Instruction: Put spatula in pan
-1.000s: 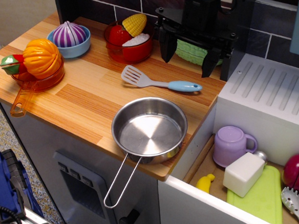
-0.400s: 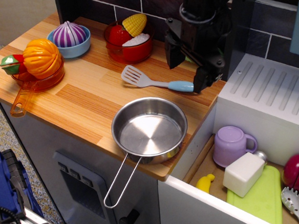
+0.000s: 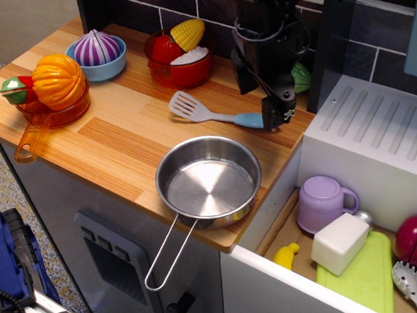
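My gripper grips the spatula by the end of its light blue handle next, to put the spatula in the steel pan.
The spatula lies flat on the wooden counter, pale grey slotted head to the left, light blue handle to the right. The shiny steel pan sits empty at the counter's front edge, its wire loop handle hanging past the edge toward the lower left. My black gripper hangs open over the spatula's handle end. One finger is behind the handle and the other covers its tip. The jaws stand apart and hold nothing.
A red bowl with toy food and a blue bowl stand at the back. An orange pot with a pumpkin is at the left. At the right, a white sink block and an open drawer with a purple cup.
The gripper has turned and come down to straddle the spatula's handle tip. The spatula and pan have not moved.
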You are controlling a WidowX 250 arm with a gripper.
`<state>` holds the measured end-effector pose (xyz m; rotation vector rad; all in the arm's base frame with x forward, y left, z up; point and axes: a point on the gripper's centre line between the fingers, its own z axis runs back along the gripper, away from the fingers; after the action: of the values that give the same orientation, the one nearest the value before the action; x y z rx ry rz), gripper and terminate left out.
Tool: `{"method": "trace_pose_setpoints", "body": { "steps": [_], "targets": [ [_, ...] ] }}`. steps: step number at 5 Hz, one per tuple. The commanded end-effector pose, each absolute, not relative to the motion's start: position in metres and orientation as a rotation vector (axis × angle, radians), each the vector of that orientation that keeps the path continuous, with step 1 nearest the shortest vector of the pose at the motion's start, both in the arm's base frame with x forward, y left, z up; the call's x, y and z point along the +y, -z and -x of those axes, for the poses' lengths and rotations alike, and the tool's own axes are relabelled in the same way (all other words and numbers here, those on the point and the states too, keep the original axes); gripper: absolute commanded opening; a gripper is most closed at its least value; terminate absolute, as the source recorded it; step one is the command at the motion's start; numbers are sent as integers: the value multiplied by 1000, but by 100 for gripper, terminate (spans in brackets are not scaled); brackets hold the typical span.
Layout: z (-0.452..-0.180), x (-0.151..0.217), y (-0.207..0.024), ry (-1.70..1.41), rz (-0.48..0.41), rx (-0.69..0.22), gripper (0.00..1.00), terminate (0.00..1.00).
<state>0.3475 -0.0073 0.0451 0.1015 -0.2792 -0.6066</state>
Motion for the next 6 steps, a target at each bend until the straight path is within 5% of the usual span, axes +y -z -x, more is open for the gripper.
{"method": "trace_pose_setpoints", "body": {
  "steps": [1,3,4,6],
  "targets": [
    [-360,-1,-43,631,-92,-341,100,0],
    [-362,6,-23,669,-75,-372,100,0],
    [-363,7,-13,657,-71,-378,0,0],
    [-363,15,-8,597,-45,-366,0,0]
  ]
}}
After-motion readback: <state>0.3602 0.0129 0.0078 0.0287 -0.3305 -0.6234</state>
